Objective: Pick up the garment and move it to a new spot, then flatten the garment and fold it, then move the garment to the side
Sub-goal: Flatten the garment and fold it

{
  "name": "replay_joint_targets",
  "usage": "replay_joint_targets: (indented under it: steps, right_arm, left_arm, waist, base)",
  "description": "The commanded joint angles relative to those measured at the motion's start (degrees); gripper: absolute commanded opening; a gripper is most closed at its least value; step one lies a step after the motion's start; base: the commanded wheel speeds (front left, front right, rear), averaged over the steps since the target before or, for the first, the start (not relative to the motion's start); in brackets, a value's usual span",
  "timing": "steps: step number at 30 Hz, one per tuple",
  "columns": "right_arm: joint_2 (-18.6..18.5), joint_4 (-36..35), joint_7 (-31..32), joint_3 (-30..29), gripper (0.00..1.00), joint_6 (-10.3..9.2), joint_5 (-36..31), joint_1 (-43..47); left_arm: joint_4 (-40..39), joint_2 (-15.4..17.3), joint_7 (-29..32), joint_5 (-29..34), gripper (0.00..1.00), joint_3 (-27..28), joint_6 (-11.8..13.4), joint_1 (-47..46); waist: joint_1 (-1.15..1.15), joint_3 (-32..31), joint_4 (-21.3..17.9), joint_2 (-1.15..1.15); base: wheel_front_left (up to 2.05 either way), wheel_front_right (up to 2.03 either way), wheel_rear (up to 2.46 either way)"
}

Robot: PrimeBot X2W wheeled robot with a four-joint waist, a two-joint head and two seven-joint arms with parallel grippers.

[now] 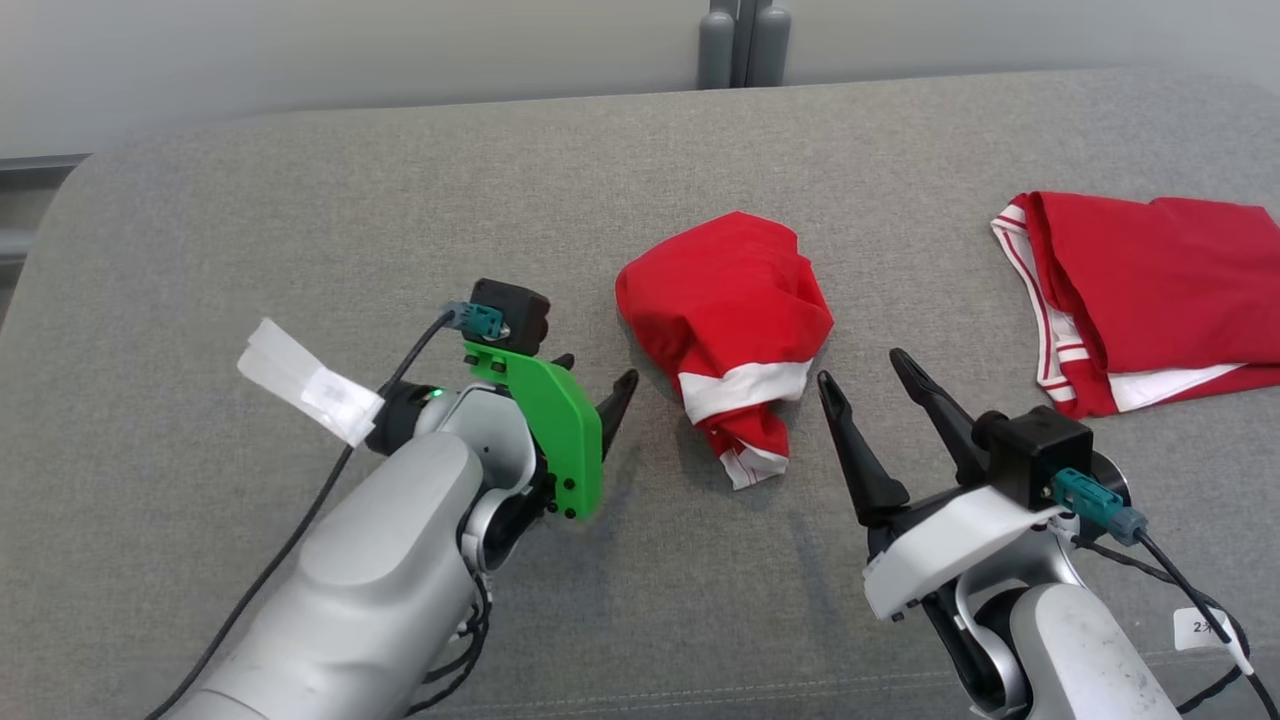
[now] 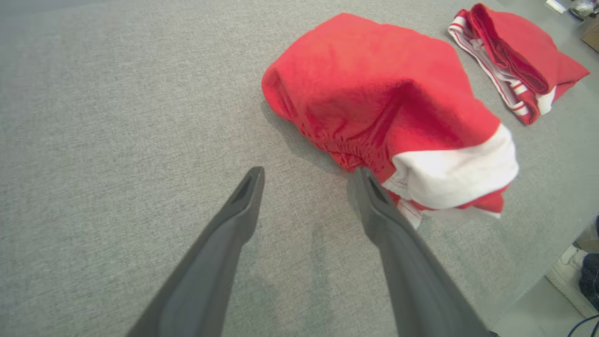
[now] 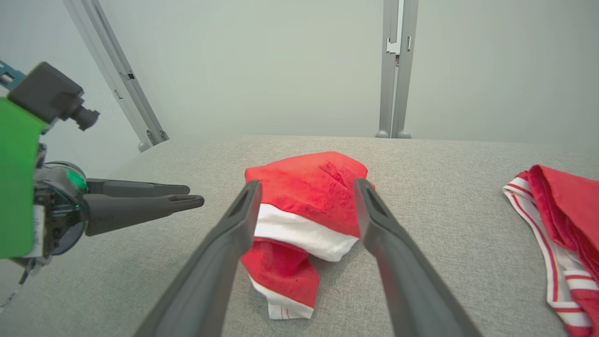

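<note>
My left gripper is going to reach the garment and grab its gathered red edge (image 1: pixel 662 350). Its white band (image 1: pixel 746 386) stays free so the garment can be spread flat.
The garment (image 1: pixel 725 310) is a crumpled red piece with a white band, bunched in a heap on the grey cloth surface (image 1: pixel 300 220) at the middle. My left gripper (image 1: pixel 597 370) is open just to its left, with nothing between the fingers. In the left wrist view the gripper (image 2: pixel 310 171) has one fingertip (image 2: pixel 365 175) right at the edge of the garment (image 2: pixel 374 93). My right gripper (image 1: pixel 861 368) stands open just right of the heap. Its wrist view frames the garment (image 3: pixel 304 224) between the open gripper (image 3: pixel 307 183), with the left gripper (image 3: pixel 194 195) at the side.
A second red garment with white stripes (image 1: pixel 1150 290) lies folded at the far right of the surface. Grey posts (image 1: pixel 742 45) rise behind the back edge against a pale wall. A white tag (image 1: pixel 305 385) hangs on the left arm's cable.
</note>
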Motion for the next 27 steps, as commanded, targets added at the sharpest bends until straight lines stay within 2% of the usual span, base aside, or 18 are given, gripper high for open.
replay_joint_targets:
  steps: [1, 10, 18, 27]
  right_arm:
    - [-0.16, -0.32, 0.06, 0.03, 1.00, -0.06, 0.02, -0.13]
    - [-0.17, -0.74, -0.03, -0.03, 1.00, -0.06, -0.22, -0.93]
    - [-0.15, -0.50, -0.71, -0.12, 1.00, -0.06, 0.36, -1.63]
    - [-0.15, -0.16, -1.57, 0.03, 1.00, -0.06, 0.56, -2.56]
  left_arm:
    - [0.43, -0.67, -0.29, -0.28, 1.00, 0.21, -0.40, 0.56]
    - [5.22, -4.38, 0.61, -2.83, 1.00, 0.45, -2.47, -2.71]
    - [7.90, -5.97, 3.07, -5.79, 1.00, 0.45, -4.10, -5.63]
    - [9.24, -6.49, 1.20, -6.21, 1.00, -1.74, -4.26, -8.40]
  waist:
    - [0.00, 0.55, -0.67, 0.00]
    - [0.00, 2.36, -3.66, 0.00]
    - [0.00, 4.32, -6.28, 0.00]
    - [0.00, 6.31, -7.99, 0.00]
  base:
    - [0.00, 0.00, 0.00]
    - [0.00, 0.00, 0.00]
    - [0.00, 0.00, 0.00]
    - [0.00, 0.00, 0.00]
